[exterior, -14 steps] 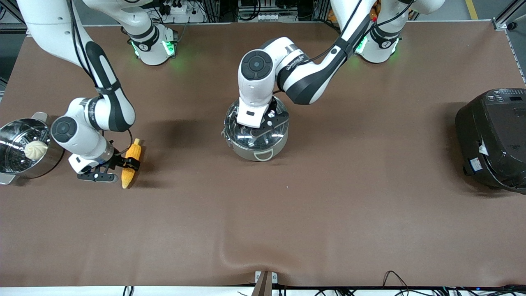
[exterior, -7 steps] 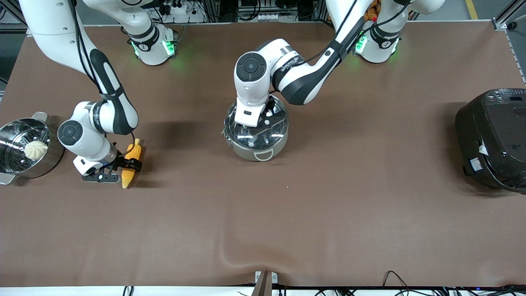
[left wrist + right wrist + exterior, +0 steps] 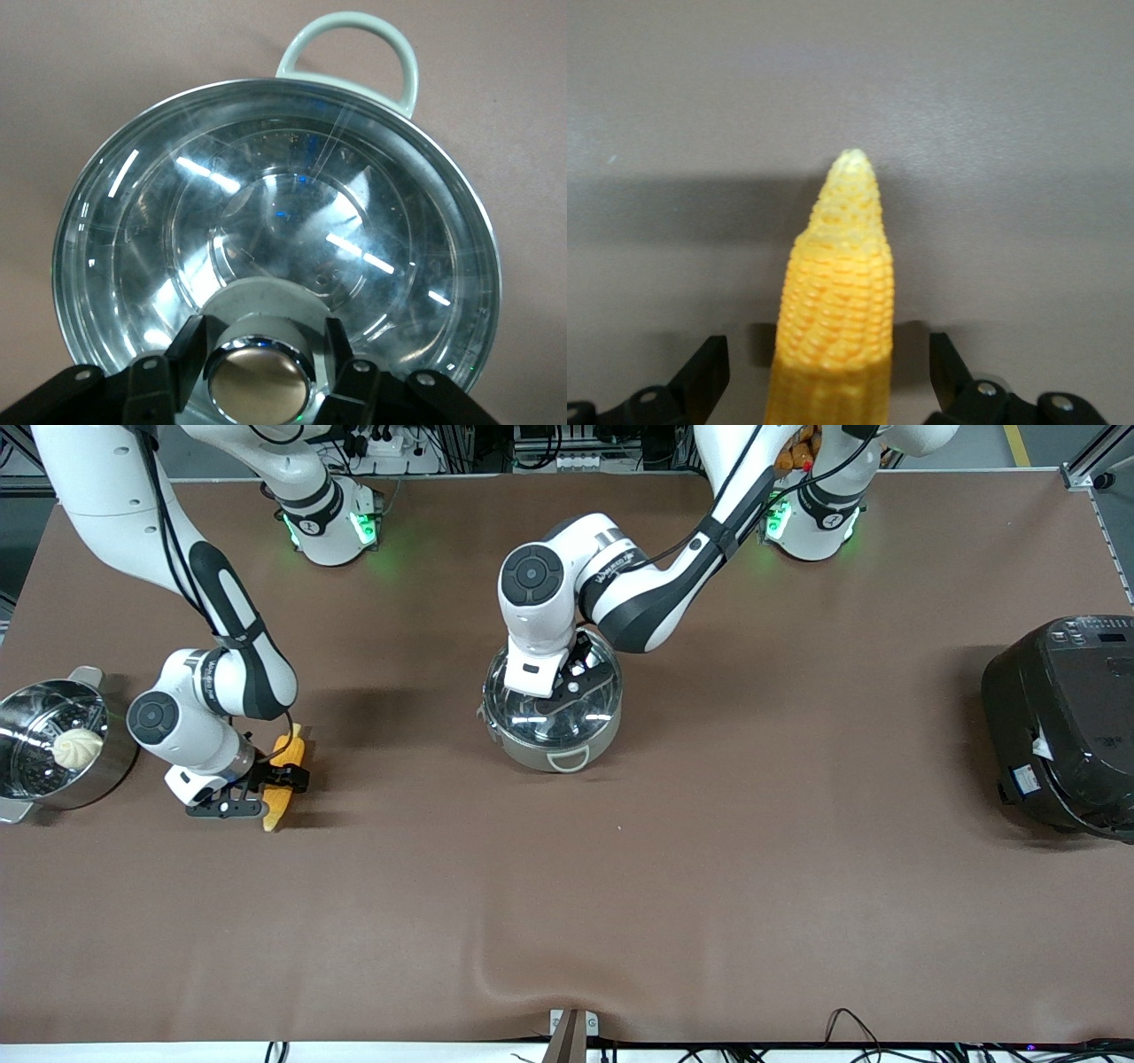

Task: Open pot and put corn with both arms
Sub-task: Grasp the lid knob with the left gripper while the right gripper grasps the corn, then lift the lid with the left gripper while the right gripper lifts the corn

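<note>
The fingers of my right gripper are on either side of the corn [image 3: 291, 746], so my gripper needs to close. Closing now would hold the corn.
The steel pot [image 3: 532, 755] stands mid-table with its glass lid [image 3: 523, 717] on. My left gripper [image 3: 567, 689] is down over the lid. In the left wrist view the left gripper [image 3: 263, 336] is open, its fingers [image 3: 193, 341] on either side of the copper-coloured knob [image 3: 259, 382], close to it. The orange-yellow corn [image 3: 291, 746] lies on the cloth toward the right arm's end. My right gripper [image 3: 282, 779] is low over its middle. In the right wrist view the right gripper [image 3: 828, 350] is open, with a gap on each side of the corn [image 3: 837, 283].
A steel steamer basket [image 3: 106, 766] with a white bun [image 3: 77, 747] stands at the right arm's end, close to the right arm's wrist. A big black cooker [image 3: 1063, 726] stands at the left arm's end. The cloth has a fold [image 3: 523, 974] at the edge nearest the camera.
The right gripper has drawn in lower around the corn, which has stayed put. The left wrist has shifted slightly toward the right arm's side while its gripper settles around the lid knob. The lid stays on.
</note>
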